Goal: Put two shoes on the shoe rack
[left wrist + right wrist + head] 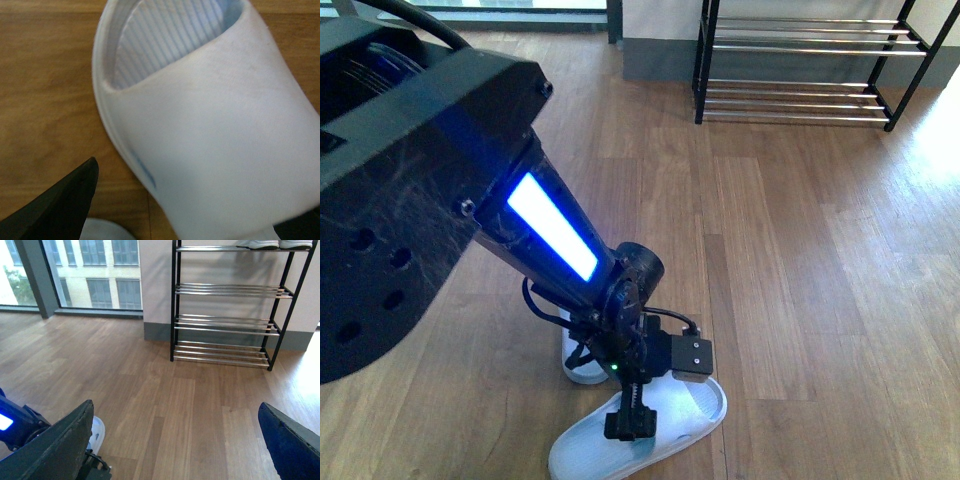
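My left gripper grabs the slide across its strap (665, 408) next, where two facing sides rise above the sole (578, 460).
A pale blue slide (685, 408) lies on the wood floor at the near edge of the front view. My left gripper (634, 412) is down over it, open, with the strap between its fingers. In the left wrist view the slide (210, 125) fills the frame, one black finger (57, 207) beside it on the floor side. A second slide (580, 368) lies just behind, partly hidden by the arm. The shoe rack (800, 60) stands far off at the back right. My right gripper (175, 450) hangs open over bare floor, facing the rack (225, 305).
White soles of shoes (260, 244) show on the rack's top tier. A grey wall base (155, 332) runs behind the rack, and large windows (90, 270) stand to its left. Wood floor (790, 260) stretches between the slides and the rack.
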`<action>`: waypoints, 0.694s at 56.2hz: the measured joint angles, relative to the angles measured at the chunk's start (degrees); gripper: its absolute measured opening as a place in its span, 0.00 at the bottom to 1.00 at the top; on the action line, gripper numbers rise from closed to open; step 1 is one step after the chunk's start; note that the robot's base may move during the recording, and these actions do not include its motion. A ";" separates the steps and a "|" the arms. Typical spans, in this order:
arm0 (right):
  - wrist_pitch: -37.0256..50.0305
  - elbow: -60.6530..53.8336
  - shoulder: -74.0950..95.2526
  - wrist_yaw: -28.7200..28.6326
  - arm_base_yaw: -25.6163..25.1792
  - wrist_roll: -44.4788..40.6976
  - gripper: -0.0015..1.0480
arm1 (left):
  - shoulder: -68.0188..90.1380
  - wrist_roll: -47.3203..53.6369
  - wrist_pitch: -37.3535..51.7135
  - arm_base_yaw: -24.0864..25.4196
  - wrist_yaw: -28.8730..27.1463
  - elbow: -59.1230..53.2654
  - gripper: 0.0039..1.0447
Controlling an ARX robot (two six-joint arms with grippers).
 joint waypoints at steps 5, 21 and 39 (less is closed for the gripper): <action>0.00 0.00 0.00 0.00 0.00 0.00 0.91 | 1.29 -1.03 1.29 -0.68 -0.63 0.59 0.91; 0.00 0.00 0.00 0.00 0.00 0.00 0.91 | 2.38 -4.24 7.80 -0.35 -3.17 0.35 0.55; 0.00 0.00 0.00 0.00 0.00 0.00 0.91 | -1.14 -6.29 12.90 0.02 -8.13 -4.50 0.14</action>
